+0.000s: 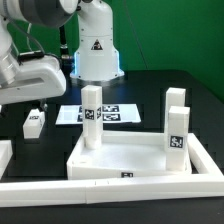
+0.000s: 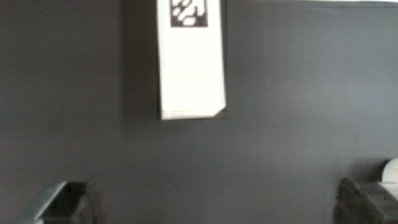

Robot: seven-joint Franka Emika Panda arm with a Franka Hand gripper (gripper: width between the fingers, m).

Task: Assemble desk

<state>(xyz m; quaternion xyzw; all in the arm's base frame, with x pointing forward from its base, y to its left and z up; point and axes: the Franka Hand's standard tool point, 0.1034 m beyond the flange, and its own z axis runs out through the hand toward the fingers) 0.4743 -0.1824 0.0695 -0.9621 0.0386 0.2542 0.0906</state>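
My gripper grabs the loose white leg by its plain untagged end [image 2: 192, 92] next. Then it fits the leg into the desk tabletop.
The white desk tabletop [image 1: 100, 165] lies tray-side up in the middle of the exterior view. One white leg [image 1: 92, 115] stands upright at its far corner toward the exterior view's left. Two more legs [image 1: 177, 132] [image 1: 177, 98] stand upright on the side toward the exterior view's right. A fourth tagged leg [image 1: 34, 122] lies loose on the black table at the exterior view's left. My gripper [image 1: 39, 101] hovers just above it. In the wrist view the leg [image 2: 192, 60] lies ahead of my gripper [image 2: 217, 205]. The dark fingertips [image 2: 63, 203] stand wide apart with nothing between them.
The marker board [image 1: 122, 114] lies flat behind the tabletop. The robot base [image 1: 97, 50] stands at the back. A long white rail [image 1: 110, 187] runs along the front, and another white rail piece [image 1: 4, 155] lies at the exterior view's left.
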